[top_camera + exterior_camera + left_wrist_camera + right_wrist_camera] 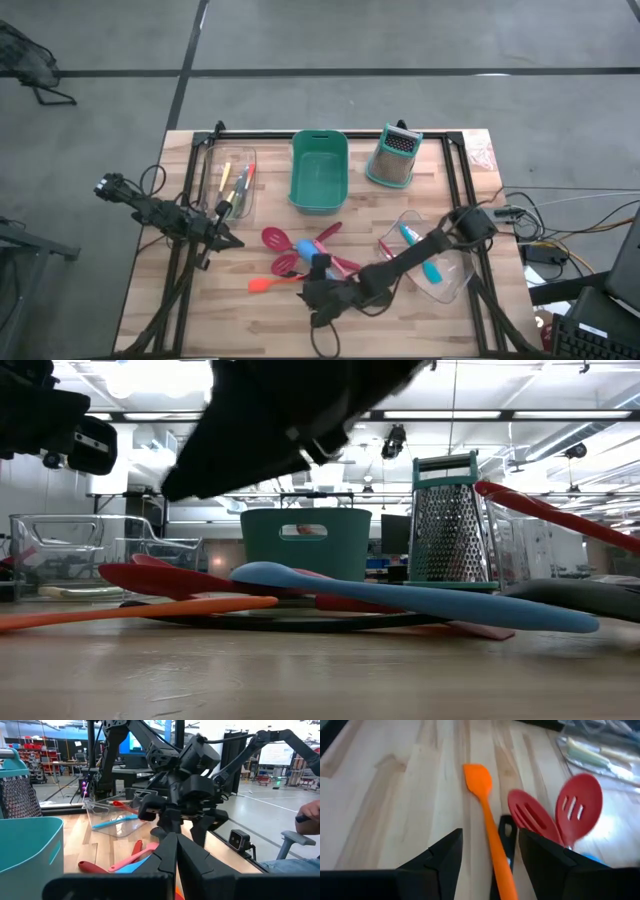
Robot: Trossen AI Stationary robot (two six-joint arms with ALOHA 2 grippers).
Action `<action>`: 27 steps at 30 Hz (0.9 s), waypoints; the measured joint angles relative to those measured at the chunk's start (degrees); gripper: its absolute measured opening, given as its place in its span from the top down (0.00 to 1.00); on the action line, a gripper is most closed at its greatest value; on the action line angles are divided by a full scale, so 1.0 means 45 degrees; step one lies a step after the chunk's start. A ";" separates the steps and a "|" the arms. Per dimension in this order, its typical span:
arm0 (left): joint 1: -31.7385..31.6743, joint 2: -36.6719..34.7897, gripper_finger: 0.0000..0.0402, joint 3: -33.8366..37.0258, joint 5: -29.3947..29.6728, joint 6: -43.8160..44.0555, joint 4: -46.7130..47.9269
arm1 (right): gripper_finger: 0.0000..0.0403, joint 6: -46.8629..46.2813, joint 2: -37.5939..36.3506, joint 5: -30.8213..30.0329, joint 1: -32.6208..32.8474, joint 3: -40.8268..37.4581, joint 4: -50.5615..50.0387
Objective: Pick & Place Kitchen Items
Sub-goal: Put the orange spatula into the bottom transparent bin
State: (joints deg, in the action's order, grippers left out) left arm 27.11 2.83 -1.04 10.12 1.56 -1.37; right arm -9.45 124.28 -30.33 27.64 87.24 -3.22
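My right gripper reaches the orange spatula and grips its handle next, to place it in the clear tray with the blue utensil.
Several kitchen utensils lie in a pile on the wooden table: an orange spatula, two red slotted spoons, a blue spoon and a black handle. My right gripper is open above the pile's near side. Its fingers stand on either side of the orange spatula's handle, clear of it. My left gripper is shut and empty, left of the pile, and also shows in the left wrist view.
A teal bin and a metal box grater stand at the far edge. A clear tray with yellow and orange tools lies far left. Another clear tray with a blue and a red utensil lies on the right.
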 joint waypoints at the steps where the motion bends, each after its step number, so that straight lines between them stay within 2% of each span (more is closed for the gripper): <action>1: 0.0001 0.0000 0.97 0.0000 -0.0001 -0.0001 0.0000 | 0.52 0.0136 0.0098 0.0054 -0.0025 0.0155 -0.0020; 9: 0.0003 0.0000 0.97 0.0000 -0.0003 -0.0002 0.0005 | 0.49 0.0479 0.0276 0.0446 -0.0365 0.0643 -0.0282; 27: 0.0005 0.0000 0.97 0.0000 -0.0003 0.0001 0.0010 | 0.59 0.0051 0.0342 0.0898 -0.0688 -0.0176 -0.0497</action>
State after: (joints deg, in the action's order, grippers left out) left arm 27.14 2.83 -1.04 10.11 1.56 -1.32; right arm -9.22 125.82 -26.28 24.54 86.44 -5.46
